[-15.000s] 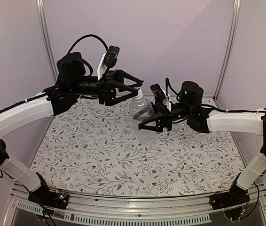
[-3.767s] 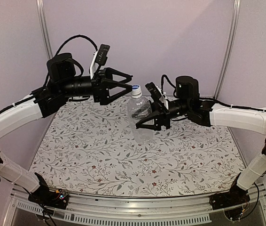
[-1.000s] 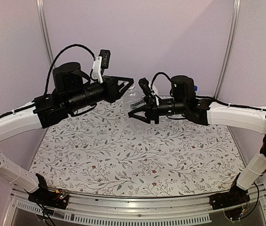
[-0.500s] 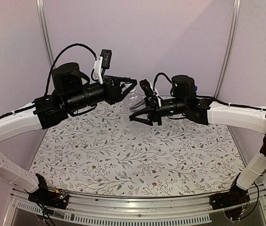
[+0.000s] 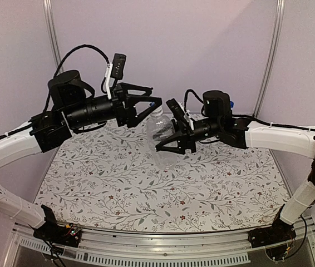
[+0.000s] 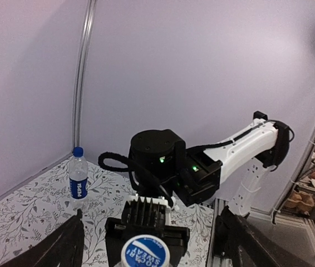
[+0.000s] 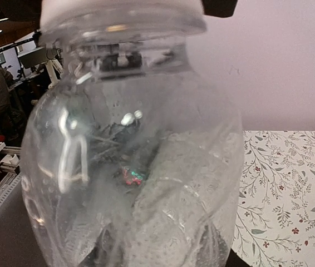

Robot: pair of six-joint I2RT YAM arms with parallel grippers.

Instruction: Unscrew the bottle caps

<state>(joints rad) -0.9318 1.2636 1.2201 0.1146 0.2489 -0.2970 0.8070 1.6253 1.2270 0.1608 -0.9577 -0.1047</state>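
Note:
My left gripper grips the cap by its opposite sides next, leaving the bottle's neck free, to unscrew the cap and lift it off.
The plain clear bottle (image 5: 159, 133) hangs above the table, and my right gripper (image 5: 162, 140) is shut on its body. In the right wrist view the bottle (image 7: 135, 167) fills the picture and hides the fingers. Its cap (image 6: 145, 251), blue on top with white lettering, sits on the neck. My left gripper (image 5: 155, 95) is open just left of the bottle top. Its fingers (image 6: 63, 247) stand wide on either side of the cap, clear of it. The labelled bottle (image 6: 78, 179) stands upright at the back with its blue cap (image 6: 78, 151) on.
The floral table cloth (image 5: 118, 183) lies under both arms. Metal frame posts (image 5: 50, 39) rise at the back corners before the purple walls. The labelled bottle's cap (image 5: 231, 104) shows just behind the right arm's wrist.
My left gripper has opened off the cap and drawn back to the left. The right gripper has kept its hold and lowered the bottle slightly.

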